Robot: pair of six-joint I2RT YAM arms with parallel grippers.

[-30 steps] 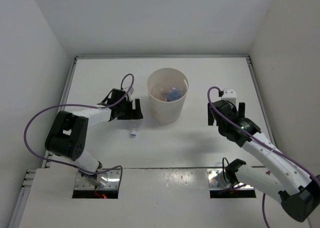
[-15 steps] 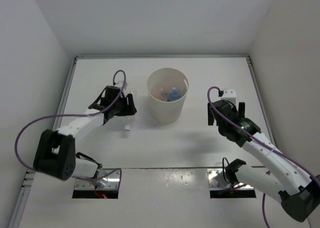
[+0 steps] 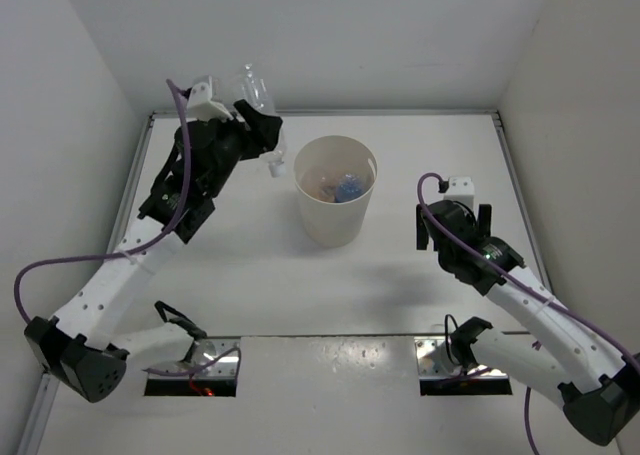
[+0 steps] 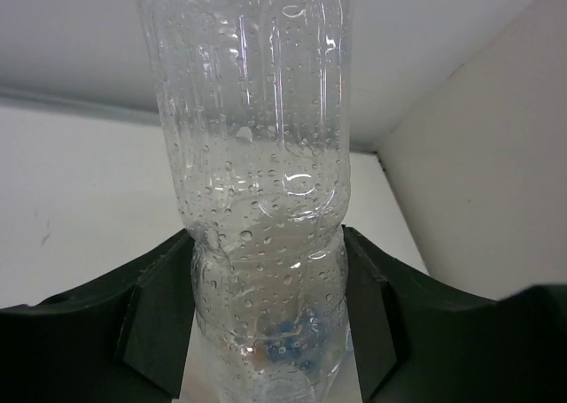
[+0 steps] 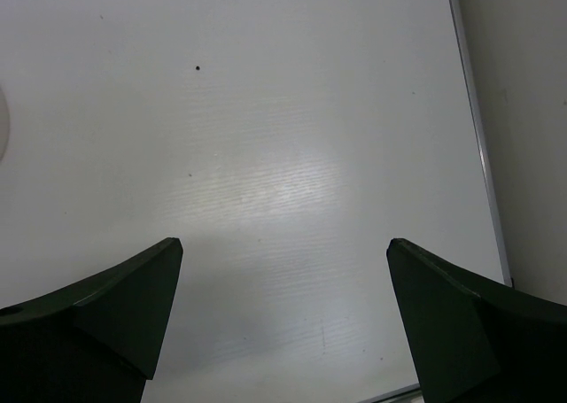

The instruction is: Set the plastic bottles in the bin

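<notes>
The bottle's end with the cap is hanging outside the bin's rim, and the bottle would fall beside the bin (image 3: 352, 223) if I opened now. My left gripper should keep hold of the bottle and move about 10 cm to the right, over the bin, before letting go.
My left gripper (image 3: 262, 135) is shut on a clear plastic bottle (image 3: 258, 100) with a white cap (image 3: 275, 168). It holds the bottle high in the air, cap end down, just left of the bin's rim. The bottle, beaded with droplets, fills the left wrist view (image 4: 261, 182) between the dark fingers (image 4: 155, 314). The cream-white bin (image 3: 352, 223) stands mid-table. Inside it lie a blue bottle (image 3: 348, 187) and an orange-tinted one (image 3: 325, 183). My right gripper (image 3: 452, 233) is open and empty over bare table to the right of the bin, and it also shows in the right wrist view (image 5: 283, 252).
White walls close in the table on the left, back and right. A raised rail (image 3: 512, 180) runs along the table's right edge. The bin's edge just shows at the left of the right wrist view (image 5: 3, 124).
My left arm has lifted the clear bottle from the table left of the bin, up and back to beside the bin's rim. The right arm has not moved.
</notes>
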